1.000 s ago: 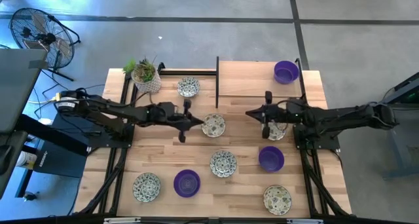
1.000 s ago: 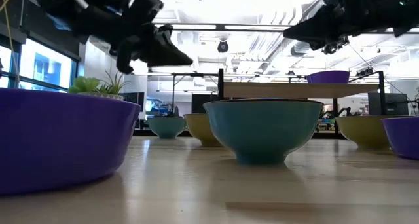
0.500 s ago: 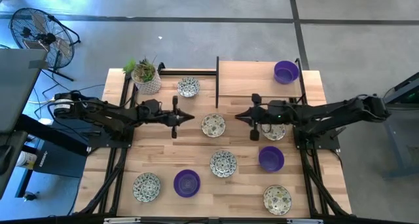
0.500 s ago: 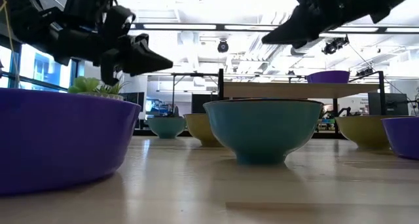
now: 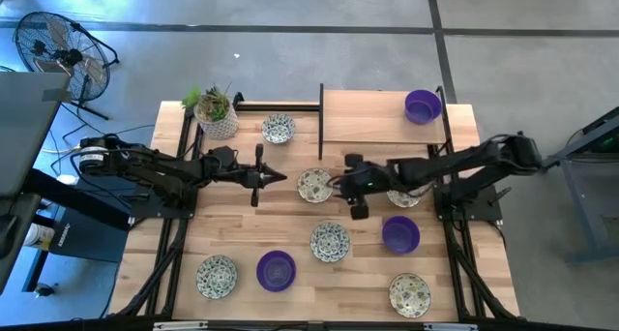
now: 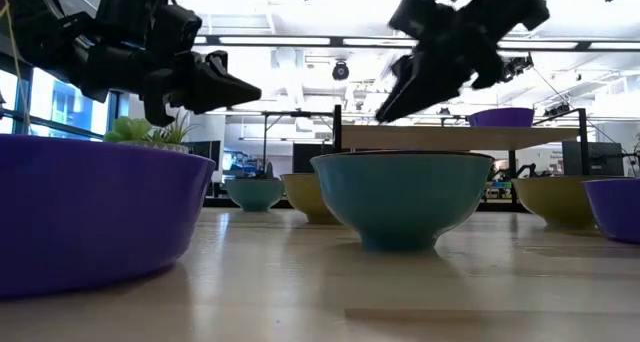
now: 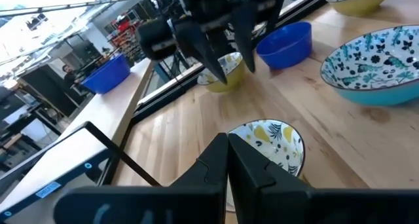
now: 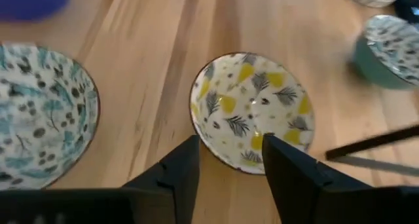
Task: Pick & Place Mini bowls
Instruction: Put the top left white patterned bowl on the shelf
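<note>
My right gripper is to grab the yellow-leaf bowl by its rim (image 5: 330, 185) (image 8: 227, 160) next, so that it can move the bowl to the raised shelf.
Several mini bowls stand on the table (image 5: 242, 225). A yellow-leaf patterned bowl (image 5: 314, 185) (image 8: 252, 112) sits at the middle. My right gripper (image 5: 336, 184) (image 8: 229, 158) hovers open just right of it and tipped down, its fingers astride the bowl's near rim without touching. My left gripper (image 5: 279, 179) (image 7: 228, 160) is shut and empty, in the air left of that bowl. Other patterned bowls (image 5: 279, 129) (image 5: 330, 241) (image 5: 216, 276) and purple bowls (image 5: 276, 270) (image 5: 400, 234) rest on their bases. One purple bowl (image 5: 423, 105) stands on the raised shelf.
A white pot with a green plant (image 5: 217, 113) stands at the far left. A raised wooden shelf (image 5: 372, 118) with black posts spans the far right. One patterned bowl (image 5: 403, 196) lies partly under my right arm, and another (image 5: 409, 294) is at the near right.
My right gripper has travelled toward the table's left edge, from beside the right-hand bowl to the middle bowl. It has tipped downward and opened. My left gripper has drawn back a little toward the left edge, still shut. No bowl has moved.
</note>
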You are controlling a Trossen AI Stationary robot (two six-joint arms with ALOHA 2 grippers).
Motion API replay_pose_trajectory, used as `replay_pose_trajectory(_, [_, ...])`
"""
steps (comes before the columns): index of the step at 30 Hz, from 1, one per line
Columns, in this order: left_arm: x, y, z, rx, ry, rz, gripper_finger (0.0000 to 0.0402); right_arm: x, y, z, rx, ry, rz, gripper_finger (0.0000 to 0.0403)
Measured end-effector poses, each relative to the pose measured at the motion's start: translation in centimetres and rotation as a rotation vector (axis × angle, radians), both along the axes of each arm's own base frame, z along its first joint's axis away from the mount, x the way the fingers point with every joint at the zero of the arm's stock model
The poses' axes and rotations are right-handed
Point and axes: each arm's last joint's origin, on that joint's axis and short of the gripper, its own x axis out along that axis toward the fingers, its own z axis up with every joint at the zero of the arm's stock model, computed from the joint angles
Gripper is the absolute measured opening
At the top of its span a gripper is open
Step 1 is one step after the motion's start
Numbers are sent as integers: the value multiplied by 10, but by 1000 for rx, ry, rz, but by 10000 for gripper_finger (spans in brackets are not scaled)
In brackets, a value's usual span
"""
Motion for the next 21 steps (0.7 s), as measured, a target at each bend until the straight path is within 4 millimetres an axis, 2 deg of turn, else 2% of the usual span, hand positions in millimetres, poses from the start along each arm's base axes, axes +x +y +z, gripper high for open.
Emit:
replay_pose_trajectory(4, [0,0,0,-12,4,1,3,20,1,-10,-54,112,52,160])
replay_pose_trajectory(9, [0,0,0,-15,4,2,3,40,1,-20,-119,230,95,149])
replay_pose_trajectory(14, [0,0,-1,-16,6,2,3,48,1,-28,-159,291,125,131])
replay_pose_trajectory(21, [0,0,-2,-18,18,4,3,50,0,-34,-198,315,143,122])
